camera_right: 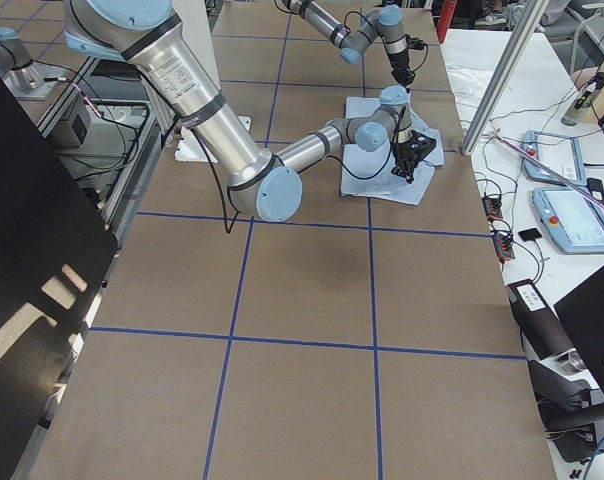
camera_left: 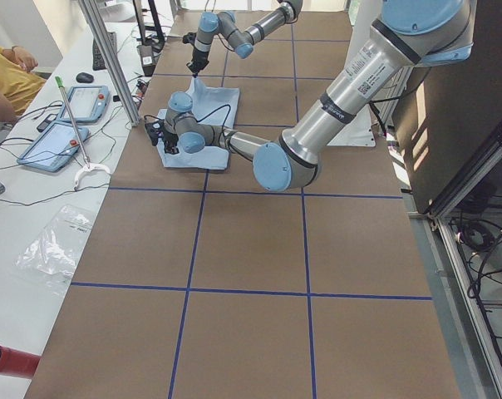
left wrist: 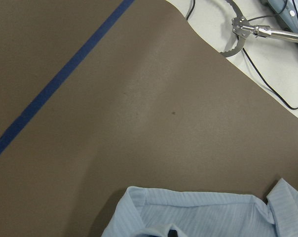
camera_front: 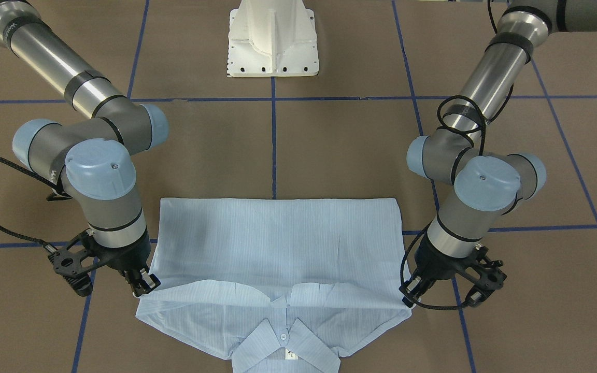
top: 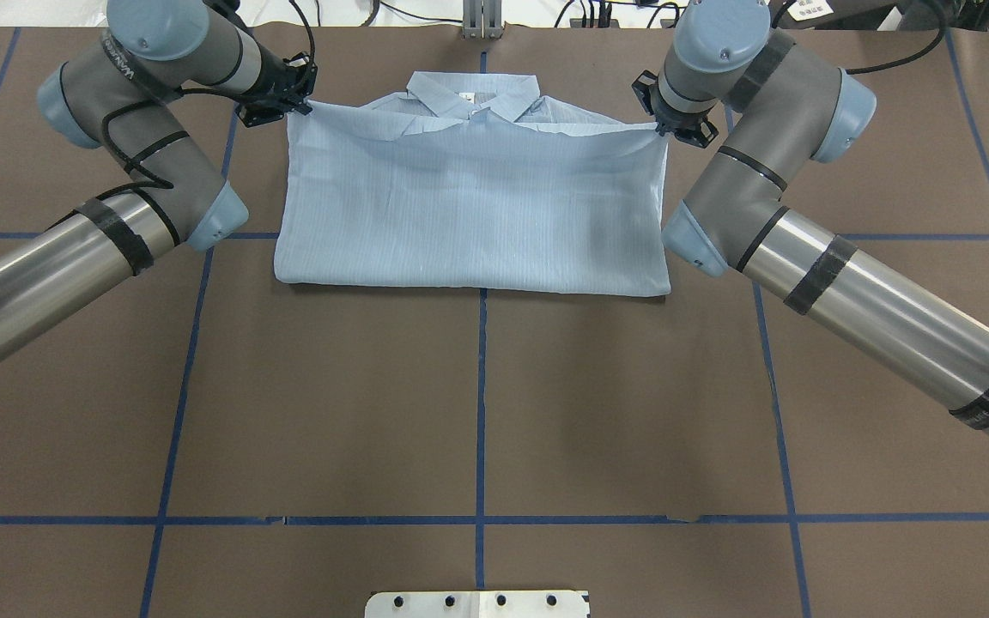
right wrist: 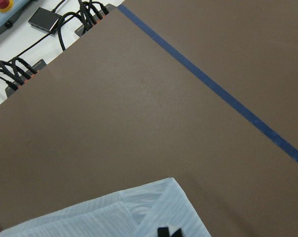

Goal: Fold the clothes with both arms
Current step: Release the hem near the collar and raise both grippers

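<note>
My right gripper opens next, since the shirt's folded corner [camera_front: 160,292] is over the shirt's side edge [camera_front: 142,303] and the corner would lie in place.
The light-blue striped shirt [camera_front: 278,243] lies on the brown table, its lower half folded up over the body, with the collar [camera_front: 284,346] at the far edge from the robot. It also shows in the overhead view [top: 469,206]. My left gripper [top: 301,105] [camera_front: 407,299] is shut on the folded-over layer's corner on its side. My right gripper [top: 664,129] [camera_front: 145,287] is shut on the opposite corner. Both corners sit slightly above the table beside the collar. Each wrist view shows only a shirt edge [left wrist: 203,217] [right wrist: 139,212] at its bottom.
The white pedestal base [camera_front: 272,41] stands at the robot's side of the table. Blue tape lines [top: 482,403] cross the brown surface. Beyond the far table edge are tablets [camera_left: 68,104], cables [right wrist: 20,74] and a seated person [camera_left: 6,79].
</note>
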Available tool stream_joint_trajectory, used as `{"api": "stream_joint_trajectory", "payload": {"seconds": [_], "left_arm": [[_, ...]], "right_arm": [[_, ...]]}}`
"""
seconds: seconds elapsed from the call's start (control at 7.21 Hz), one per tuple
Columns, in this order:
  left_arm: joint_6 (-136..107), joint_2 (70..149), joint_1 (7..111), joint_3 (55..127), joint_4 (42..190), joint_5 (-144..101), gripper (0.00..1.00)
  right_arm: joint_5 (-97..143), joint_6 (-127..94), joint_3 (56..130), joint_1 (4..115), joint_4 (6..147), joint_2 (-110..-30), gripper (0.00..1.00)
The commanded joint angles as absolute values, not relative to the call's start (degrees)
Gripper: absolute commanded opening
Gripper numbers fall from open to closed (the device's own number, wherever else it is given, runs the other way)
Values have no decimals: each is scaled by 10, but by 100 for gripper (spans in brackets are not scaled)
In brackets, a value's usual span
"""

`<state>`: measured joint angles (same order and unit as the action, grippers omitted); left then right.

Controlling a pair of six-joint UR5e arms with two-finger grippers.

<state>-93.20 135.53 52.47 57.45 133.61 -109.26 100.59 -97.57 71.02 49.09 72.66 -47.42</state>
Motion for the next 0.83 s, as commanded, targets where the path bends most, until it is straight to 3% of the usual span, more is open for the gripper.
{"api": "stream_joint_trajectory", "payload": {"seconds": [0.0,0.14,0.28,0.42,0.55,0.69], "left_arm": [[-932,1368,524,560,1337,-1085,13],[-931,1369,523,549,1338,-1078,21],[-931,1368,521,549,1338,-1075,26],[-923,1368,522,550,1338,-1075,39],[-923,1366,525,555,1339,-1075,40],[-923,1352,526,568,1349,-1075,40]], "right_arm": [[1006,-975,698,490,711,-472,0],[1005,-974,693,490,709,-473,0],[1005,-974,691,490,708,-470,33],[1004,-972,691,489,708,-475,58],[1004,-972,696,489,707,-475,70],[1002,-976,696,490,690,-475,99]]}}
